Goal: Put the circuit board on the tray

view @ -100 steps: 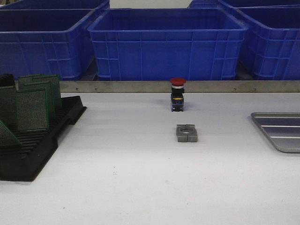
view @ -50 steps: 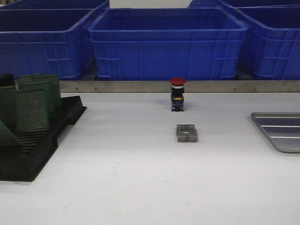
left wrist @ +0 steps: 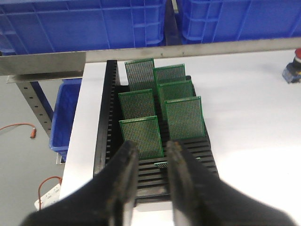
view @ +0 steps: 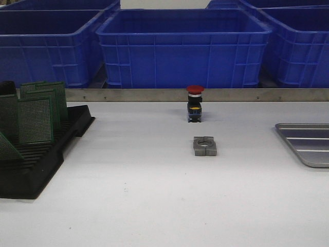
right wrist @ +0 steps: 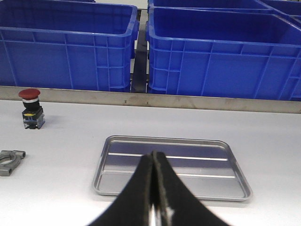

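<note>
My left gripper grabs the nearest circuit board by its free upper edge [left wrist: 178, 162] next, to hand it to my right gripper, since the rack's slots hold the board's lower end.
Several green circuit boards [view: 35, 121] stand upright in a black slotted rack [view: 46, 159] at the table's left. In the left wrist view the boards [left wrist: 141, 136] sit just beyond my left gripper [left wrist: 150, 153], which is open and empty over the near end of the rack [left wrist: 104, 122]. The silver tray [view: 308, 154] lies empty at the table's right edge. In the right wrist view my right gripper [right wrist: 154, 157] is shut and empty above the near side of the tray [right wrist: 197, 165].
A red push button [view: 195, 103] and a grey metal clamp [view: 204, 146] sit mid-table. Blue bins [view: 182, 49] line the back behind a metal rail. A dark shape [view: 6, 87] shows above the boards at the left edge.
The dark shape above the boards at the left edge has shifted very slightly. Nothing else has visibly moved.
</note>
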